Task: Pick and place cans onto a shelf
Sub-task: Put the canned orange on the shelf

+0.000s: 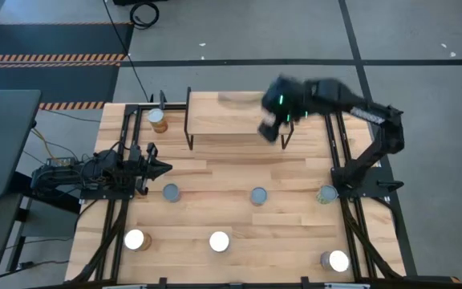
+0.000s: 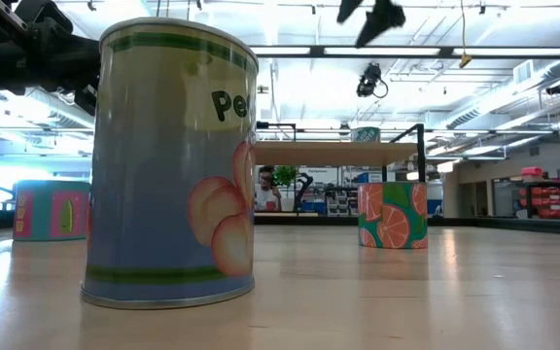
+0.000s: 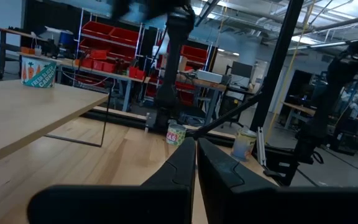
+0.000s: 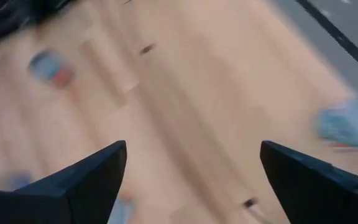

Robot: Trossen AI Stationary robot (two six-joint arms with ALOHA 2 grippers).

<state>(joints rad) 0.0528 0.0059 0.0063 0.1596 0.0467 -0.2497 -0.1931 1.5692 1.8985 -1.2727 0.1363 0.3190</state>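
I should next grab the middle-row can by its side just below the can's rim with my right gripper, to place it onto the shelf.
The light-wood shelf stands at the table's far middle. One can stands on its top; it also shows in the low view. Several cans stand upright on the table, among them one left of the shelf, a row across the middle and a row near the front edge. My right gripper hangs open and empty above the shelf's right end; its fingers are wide apart in the right wrist view. My left gripper is shut and empty at the table's left side.
A peach-labelled can stands close to the low camera, and an orange-slice can stands farther back. Black frame rails run along both table sides. Bare tabletop lies between the shelf and the middle row of cans.
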